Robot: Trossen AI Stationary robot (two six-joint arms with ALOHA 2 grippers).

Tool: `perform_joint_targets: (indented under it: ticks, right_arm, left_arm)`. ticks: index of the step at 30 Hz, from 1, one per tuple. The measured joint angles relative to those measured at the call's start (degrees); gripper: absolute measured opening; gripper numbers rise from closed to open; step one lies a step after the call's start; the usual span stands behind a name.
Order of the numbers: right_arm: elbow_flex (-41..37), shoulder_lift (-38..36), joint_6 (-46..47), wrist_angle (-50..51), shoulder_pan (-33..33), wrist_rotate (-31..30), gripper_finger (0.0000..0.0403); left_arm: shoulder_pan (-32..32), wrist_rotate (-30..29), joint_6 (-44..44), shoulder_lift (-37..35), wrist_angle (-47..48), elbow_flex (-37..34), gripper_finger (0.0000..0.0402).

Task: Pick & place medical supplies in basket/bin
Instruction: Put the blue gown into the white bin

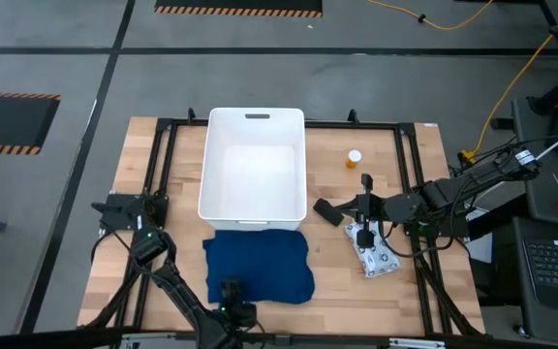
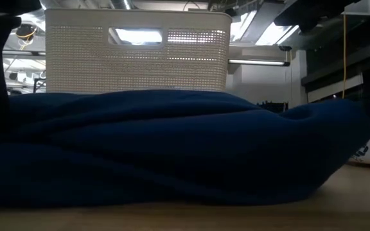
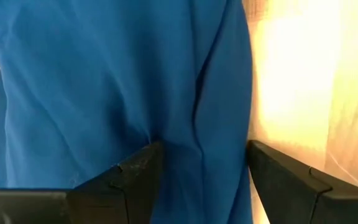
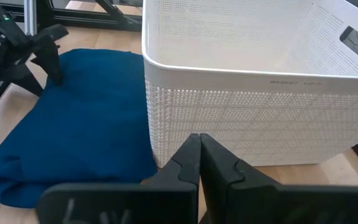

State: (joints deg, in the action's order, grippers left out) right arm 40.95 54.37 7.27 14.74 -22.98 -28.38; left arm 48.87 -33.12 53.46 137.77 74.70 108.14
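Note:
My left gripper takes hold of the dark blue cloth point(image 1: 260, 264) by its folded edge next, to get it into the white tub.
The dark blue cloth point(image 1: 260, 264) lies flat on the table in front of the white tub point(image 1: 255, 165) and fills the low view point(image 2: 172, 147). My left gripper point(image 1: 232, 290) point(image 3: 201, 168) is open, standing on the cloth near its near edge. My right gripper point(image 4: 199, 155) is shut and held high to the right of the tub. The small black oblong point(image 1: 325, 211) lies just ahead of it. The white dotted packet point(image 1: 376, 255) lies under the right wrist. The orange bottle point(image 1: 355, 158) stands to the right of the tub. My left gripper comes down on the cloth from above, fingers pointing down. One fingertip point(image 3: 143, 163) presses into the cloth and creases run from it. A strip of cloth beside its edge point(image 3: 229, 155) lies between the open fingers, flat on the table. My right gripper shows nothing between its shut fingers, and I cannot tell whether it touches the black oblong.
The tub's perforated wall point(image 4: 241, 118) stands close in front of the right gripper. A black frame rail point(image 1: 410, 194) runs around the work area. Bare wood point(image 1: 163, 262) lies to the left of the cloth.

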Motion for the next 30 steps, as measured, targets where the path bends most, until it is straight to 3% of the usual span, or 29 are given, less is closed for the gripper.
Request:
perform_joint_targets:
  ticks: [6, 12, 20, 25, 30]
  right_arm:
    - [-0.01, 0.01, -0.04, 0.02, 0.0, 0.0, 0.001]
    - [-0.02, 0.0, -0.13, 0.08, 0.0, 0.0, 0.001]
    - [0.0, 0.0, -0.09, 0.07, 0.0, 0.02, 0.001]
    - [0.0, 0.0, -0.09, 0.07, 0.01, 0.02, 0.001]
    - [0.0, 0.01, -0.07, 0.08, 0.0, 0.02, 0.001]
  left_arm:
    - [-0.16, -1.21, 2.97, 2.12, 0.18, 0.31, 0.023]
    - [-0.14, -6.43, 8.15, 3.02, 1.04, 0.17, 0.023]
    - [-0.32, -5.26, 13.97, 3.11, 1.57, 0.13, 0.0219]
    - [-0.32, -4.6, 16.31, 3.18, 0.46, 0.11, 0.0155]
    - [-0.32, -3.53, 19.26, 3.33, -0.37, 0.09, 0.004]
